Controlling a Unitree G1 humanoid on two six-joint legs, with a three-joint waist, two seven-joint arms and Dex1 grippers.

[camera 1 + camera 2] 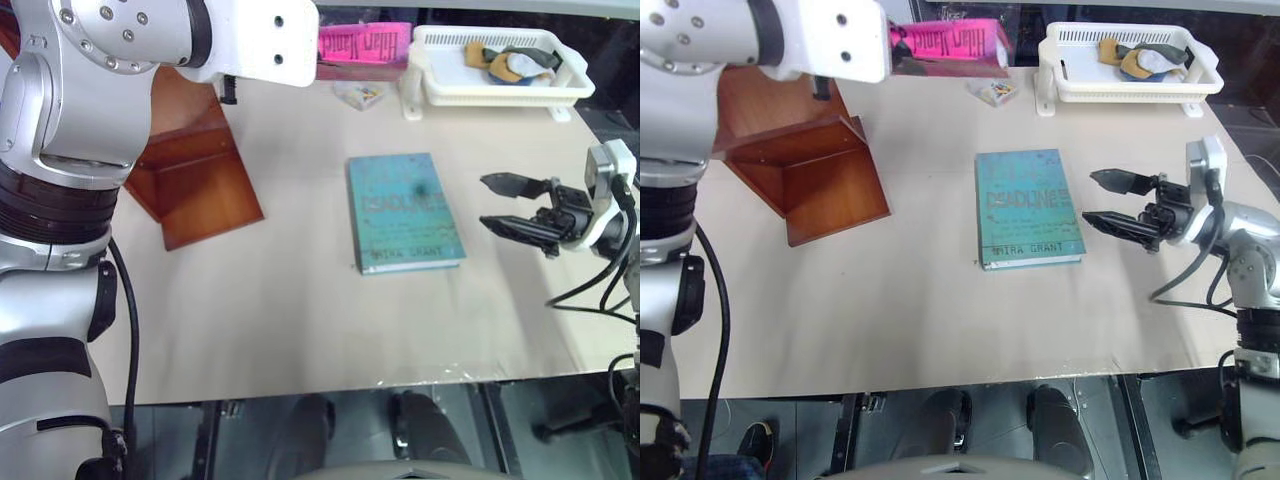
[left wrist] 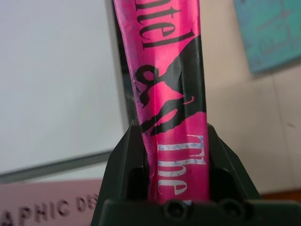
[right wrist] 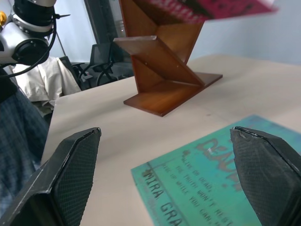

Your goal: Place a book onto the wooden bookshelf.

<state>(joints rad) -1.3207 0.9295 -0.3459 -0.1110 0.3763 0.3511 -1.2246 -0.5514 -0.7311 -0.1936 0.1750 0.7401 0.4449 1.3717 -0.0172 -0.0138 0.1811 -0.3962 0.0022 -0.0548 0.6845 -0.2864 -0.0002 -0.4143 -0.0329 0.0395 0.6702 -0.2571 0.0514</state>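
Note:
The pink book still hangs in the air beyond the wooden bookshelf (image 1: 200,185), so my left gripper moves the book toward the bookshelf next, before letting it go.
The bright pink book (image 2: 171,89) is clamped between the two black fingers of my left gripper (image 2: 171,136), which is shut on it. Held up in the air over the table's far side, the book (image 1: 365,45) sticks out past my raised left forearm, above and behind the wooden bookshelf (image 1: 200,185). That reddish-brown shelf unit (image 3: 160,61) stands at the left of the table with its angled panels open. My right gripper (image 1: 500,203) hovers open just right of the teal book, its fingers (image 3: 70,174) wide apart with nothing between them.
A teal-green book (image 1: 404,210) lies flat in the middle of the table. At the far right stands a white basket tray (image 1: 440,90) with cloth items inside. A small packet (image 1: 358,95) lies near the basket. The table's front edge runs close to me.

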